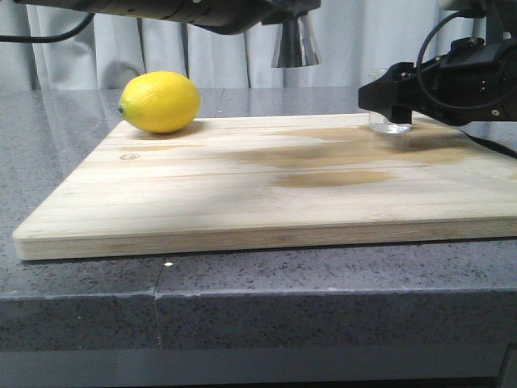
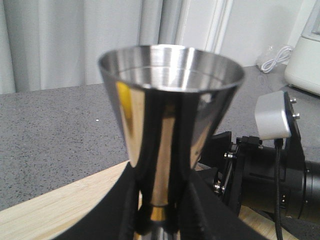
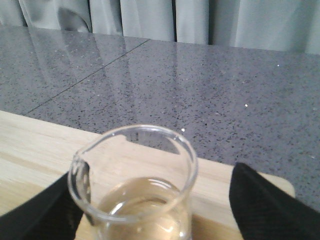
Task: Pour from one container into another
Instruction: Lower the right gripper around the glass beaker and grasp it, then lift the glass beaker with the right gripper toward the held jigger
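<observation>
My right gripper's fingers reach past the sides of the beaker. My right gripper should close on the beaker now.
The steel jigger point(image 1: 296, 44) hangs high above the board's far side, its lower cup showing below my left gripper point(image 1: 279, 12). In the left wrist view the jigger point(image 2: 170, 100) stands upright, and the left gripper point(image 2: 161, 210) is shut on its gold-banded waist. The clear glass beaker point(image 1: 390, 123) stands on the far right of the wooden board point(image 1: 242, 194). It holds a little pale liquid. My right gripper point(image 1: 388, 97) is open around it. In the right wrist view the beaker point(image 3: 135, 185) sits between the fingers point(image 3: 265, 205), with a gap on one side.
A yellow lemon point(image 1: 160, 101) lies at the board's far left corner. Brown wet stains point(image 1: 339, 162) mark the wood near the middle and right. The board rests on a grey speckled counter point(image 1: 258, 299), with curtains behind. My right arm point(image 2: 272, 170) sits close beside the raised jigger.
</observation>
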You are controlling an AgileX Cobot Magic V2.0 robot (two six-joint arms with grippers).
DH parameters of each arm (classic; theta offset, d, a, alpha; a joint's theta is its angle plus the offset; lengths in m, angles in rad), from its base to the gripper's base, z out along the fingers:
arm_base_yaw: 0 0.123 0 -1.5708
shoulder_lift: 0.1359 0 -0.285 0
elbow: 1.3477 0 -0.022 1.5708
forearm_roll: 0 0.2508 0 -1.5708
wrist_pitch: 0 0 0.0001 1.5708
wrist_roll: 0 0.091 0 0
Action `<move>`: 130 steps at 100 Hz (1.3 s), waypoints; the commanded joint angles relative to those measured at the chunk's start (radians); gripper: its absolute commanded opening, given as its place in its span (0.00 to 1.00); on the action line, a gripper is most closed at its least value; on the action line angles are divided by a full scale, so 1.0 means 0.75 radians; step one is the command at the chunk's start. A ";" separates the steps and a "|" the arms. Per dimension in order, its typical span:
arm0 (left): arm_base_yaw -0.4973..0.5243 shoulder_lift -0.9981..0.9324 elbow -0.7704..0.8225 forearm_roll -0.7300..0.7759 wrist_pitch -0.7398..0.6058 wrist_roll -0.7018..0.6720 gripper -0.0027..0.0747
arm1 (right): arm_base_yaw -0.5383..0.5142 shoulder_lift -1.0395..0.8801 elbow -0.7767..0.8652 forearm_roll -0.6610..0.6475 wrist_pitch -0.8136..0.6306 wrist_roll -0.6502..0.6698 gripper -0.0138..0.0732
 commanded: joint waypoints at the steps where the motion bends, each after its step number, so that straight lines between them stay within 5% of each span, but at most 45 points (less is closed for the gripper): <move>1: -0.008 -0.064 -0.038 0.014 -0.124 -0.008 0.09 | -0.009 -0.047 -0.035 0.008 -0.101 -0.013 0.77; 33: -0.008 -0.064 -0.038 0.014 -0.124 -0.008 0.09 | -0.009 -0.047 -0.035 0.008 -0.083 -0.013 0.75; 69: -0.008 -0.064 -0.038 0.014 -0.124 -0.008 0.09 | -0.009 -0.047 -0.035 0.008 -0.083 -0.013 0.49; 130: -0.008 -0.064 -0.038 0.014 -0.059 -0.008 0.09 | -0.009 -0.190 -0.078 -0.079 -0.035 -0.013 0.48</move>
